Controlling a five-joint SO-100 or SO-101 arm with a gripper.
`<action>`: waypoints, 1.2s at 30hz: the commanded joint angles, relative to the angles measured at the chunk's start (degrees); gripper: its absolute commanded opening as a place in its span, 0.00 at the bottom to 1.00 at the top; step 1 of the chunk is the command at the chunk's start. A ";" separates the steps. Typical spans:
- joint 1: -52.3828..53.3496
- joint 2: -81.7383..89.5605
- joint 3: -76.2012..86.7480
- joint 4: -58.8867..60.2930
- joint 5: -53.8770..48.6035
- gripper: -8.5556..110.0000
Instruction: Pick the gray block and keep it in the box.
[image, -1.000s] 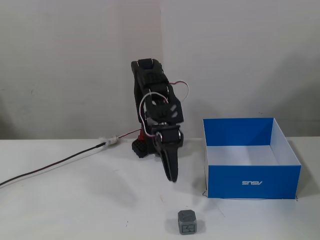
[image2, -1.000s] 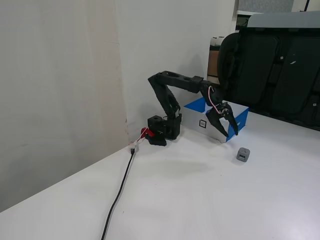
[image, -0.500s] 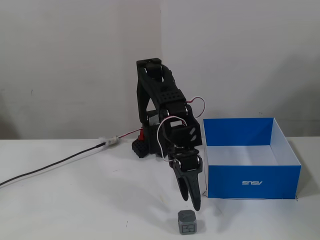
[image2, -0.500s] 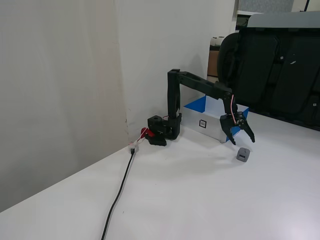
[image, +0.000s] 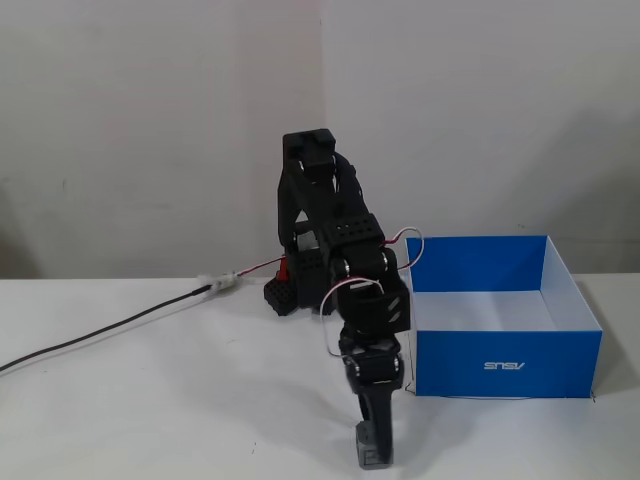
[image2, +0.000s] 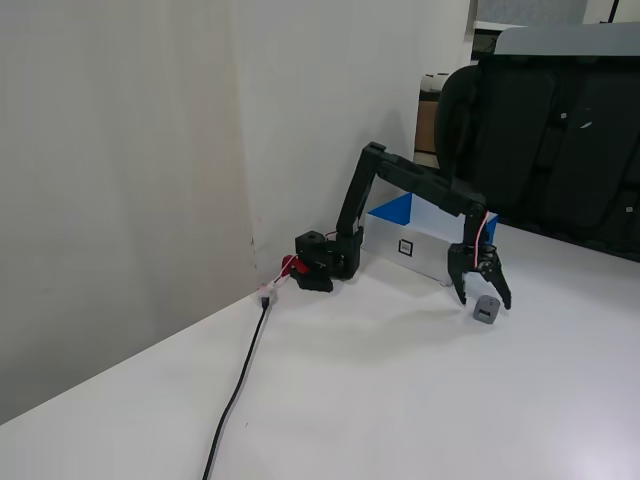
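Note:
My gripper next needs to grab the small gray block by its opposite sides to keep it in the blue box.
The gray block (image2: 486, 311) is a small dark gray cube on the white table, in front of the box. In a fixed view it shows low between the fingers (image: 373, 458). My gripper (image2: 483, 300) is open, points down and straddles the block, one finger on each side; in a fixed view it reaches towards the camera (image: 372, 442). I cannot tell whether the fingers touch the block. The box (image: 505, 365) is blue and white both outside and inside, open on top, with an upside-down ASUS logo. It stands just to the right of the arm and looks empty. It also shows behind the arm (image2: 398, 213).
The arm's base (image: 290, 285) stands at the back by the wall. A black cable (image: 100, 335) runs from it to the left across the table, also seen in a fixed view (image2: 235, 390). A black office chair (image2: 560, 130) stands beyond the table's far edge.

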 joint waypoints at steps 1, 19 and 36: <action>1.41 -0.26 -6.86 0.97 0.70 0.35; 0.97 -7.21 -17.58 5.80 0.26 0.07; -3.08 51.15 8.35 2.81 -1.93 0.07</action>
